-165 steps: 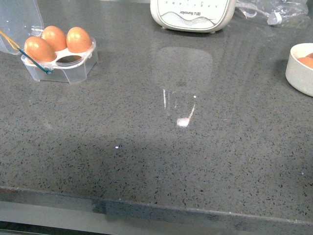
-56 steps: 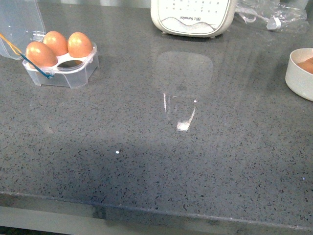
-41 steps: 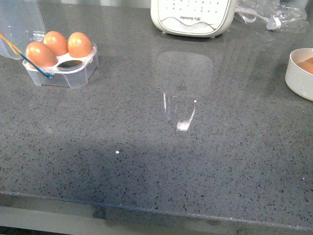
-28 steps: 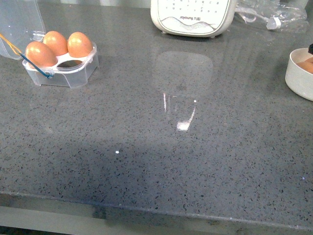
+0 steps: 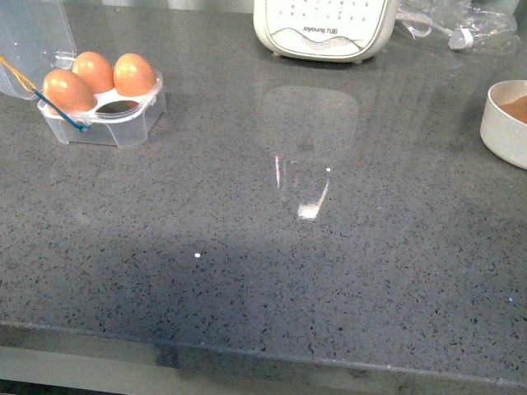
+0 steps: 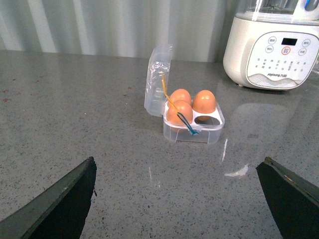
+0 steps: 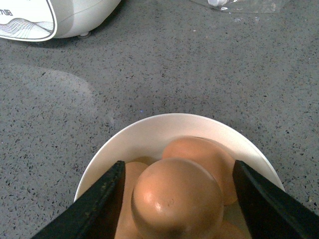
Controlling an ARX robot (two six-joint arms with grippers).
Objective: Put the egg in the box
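The right gripper picks up the top egg by its rounded sides next, to fill the bare cup of the box [image 6: 193, 130].
The box [image 5: 105, 105] stands at the far left of the counter with its clear lid [image 5: 33, 37] hinged up. It holds three brown eggs [image 5: 133, 74] and one cup is bare [image 5: 122, 105]. The left wrist view shows the same box [image 6: 193, 130] well ahead of my left gripper [image 6: 178, 164], which is open over bare counter. My right gripper [image 7: 178, 167] is open, its jaws on either side of the top egg [image 7: 177, 199] in the white bowl [image 7: 149, 124]. Neither gripper shows in the front view.
A cream appliance with buttons [image 5: 323, 29] stands at the back middle. A crumpled clear plastic bag [image 5: 449, 20] lies to its right. The white bowl [image 5: 504, 123] sits at the right edge of the counter, with other brown eggs under the top one.
The front view shifted slightly over three seconds. A dark tip showed at the right edge above the bowl half a second ago and is out of frame now. The box and its eggs stayed put.
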